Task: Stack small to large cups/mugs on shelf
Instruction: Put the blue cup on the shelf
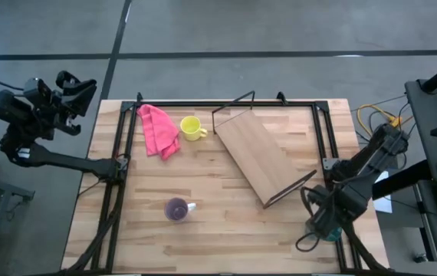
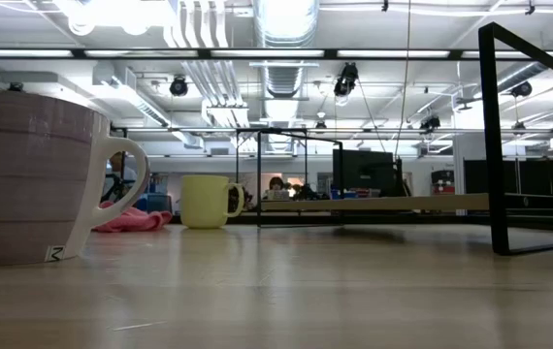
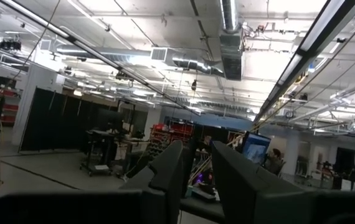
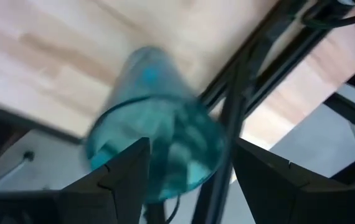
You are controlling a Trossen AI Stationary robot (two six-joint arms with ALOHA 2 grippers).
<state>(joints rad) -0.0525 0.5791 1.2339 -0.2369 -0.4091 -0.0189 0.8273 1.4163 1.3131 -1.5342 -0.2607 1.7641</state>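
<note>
I should lower my right gripper first: it's above the teal cup's rim, short of the cup's side (image 4: pixel 193 158), and would miss.
The yellow mug (image 1: pixel 191 127) (image 2: pixel 207 201) stands upright on the table near its far edge. The purple mug (image 1: pixel 176 208) (image 2: pixel 29 179) stands upright near the near edge, its pale handle toward the right. The shelf (image 1: pixel 261 157) (image 2: pixel 393 204), a light-brown board on a black wire frame, stands slantwise right of centre. The translucent teal cup (image 4: pixel 165 118) shows in the right wrist view, rim toward the camera, at the table's edge, and partly in the high view, under the right gripper. My right gripper (image 1: pixel 317 222) (image 4: pixel 192 149) is open at the table's right near corner, fingers on either side of that cup. My left gripper (image 1: pixel 77 83) (image 3: pixel 197 155) waits open beyond the far left corner. My right gripper has the teal cup's rim (image 4: pixel 109 155) between its open fingers, but the cup is blurred and one finger (image 4: pixel 124 171) stands in front of the rim. I cannot tell whether the fingers touch it.
A pink cloth (image 1: pixel 159 130) (image 2: pixel 131 219) lies left of the yellow mug. A black metal frame (image 1: pixel 226 103) runs around the tabletop, with a bar (image 4: pixel 240 93) right beside the teal cup. Cables (image 1: pixel 376 115) lie off the right edge. Bare wood lies between the mugs.
</note>
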